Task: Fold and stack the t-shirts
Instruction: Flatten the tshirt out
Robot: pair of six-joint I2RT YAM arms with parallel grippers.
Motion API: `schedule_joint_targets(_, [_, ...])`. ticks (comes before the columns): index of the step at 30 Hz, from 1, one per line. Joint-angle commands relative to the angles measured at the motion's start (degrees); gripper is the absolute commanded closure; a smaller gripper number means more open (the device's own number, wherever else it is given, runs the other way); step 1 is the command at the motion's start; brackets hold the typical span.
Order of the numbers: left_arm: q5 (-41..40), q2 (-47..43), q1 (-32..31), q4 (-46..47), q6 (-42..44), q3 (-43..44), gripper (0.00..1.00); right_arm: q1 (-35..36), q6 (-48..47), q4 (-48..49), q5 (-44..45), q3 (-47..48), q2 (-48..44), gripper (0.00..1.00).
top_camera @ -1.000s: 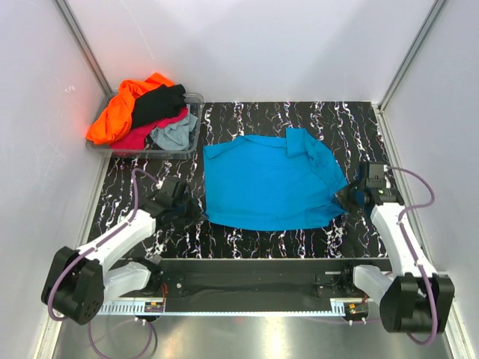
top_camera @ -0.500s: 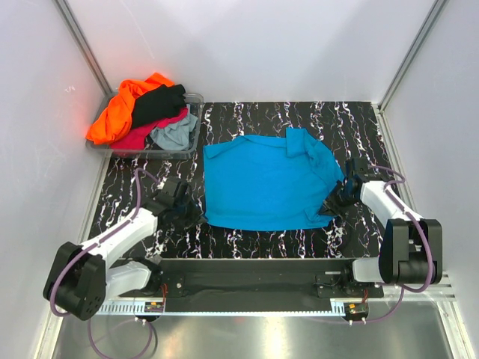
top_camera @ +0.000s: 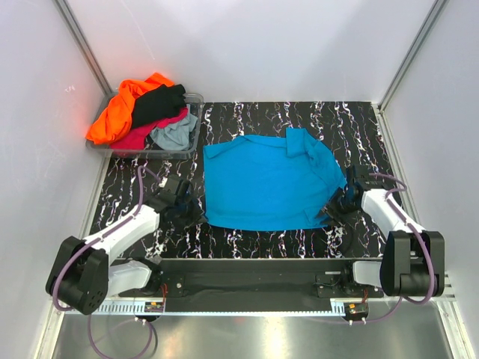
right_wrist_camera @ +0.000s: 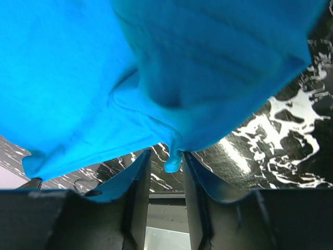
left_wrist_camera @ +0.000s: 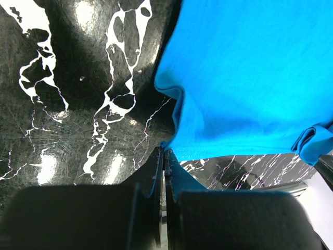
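My right gripper takes hold of the turquoise-blue t-shirt by its free near corner tip next, opposite my left gripper, to spread it for folding.
The turquoise-blue t-shirt lies spread on the black marbled table. My left gripper is at its near left corner. In the left wrist view the left gripper is shut on the tip of that corner of the shirt. My right gripper is at the near right corner. In the right wrist view the right gripper is open, and a small tip of the shirt hangs between its jaws. Orange, black, crimson-pink and grey shirts lie piled at back left.
The piled shirts sit in a clear plastic bin at the back left corner of the table. White walls close in the left, right and back sides. The arm bases and a black rail run along the near edge.
My right gripper has shifted slightly left and nearer at the shirt's near right corner. The left gripper has stayed at the near left corner.
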Motion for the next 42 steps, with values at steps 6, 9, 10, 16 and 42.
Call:
schedule_joint_targets(6, [1.2, 1.2, 0.3, 1.9, 0.7, 2.6, 1.00, 0.3, 3.1, -0.8, -0.8, -2.6, -2.3, 0.58])
schedule_joint_targets(9, [1.1, 1.0, 0.3, 1.8, 0.5, 2.4, 1.00, 0.3, 4.0, 0.8, 1.0, -3.1, -1.6, 0.57])
schedule_joint_targets(10, [1.2, 1.1, 0.3, 1.9, 0.6, 2.5, 1.00, 0.3, 4.3, 1.4, 1.5, -3.1, -0.9, 0.58])
schedule_joint_targets(16, [1.6, 0.2, 0.3, 1.8, 1.0, 2.7, 1.00, 0.3, 5.0, 2.4, 1.3, -0.2, -0.1, 0.90])
schedule_joint_targets(42, [-9.9, -12.6, 0.5, -8.6, 45.6, 58.6, 1.00, -3.7, -13.3, 13.4, 33.4, 70.0, -7.2, 1.00])
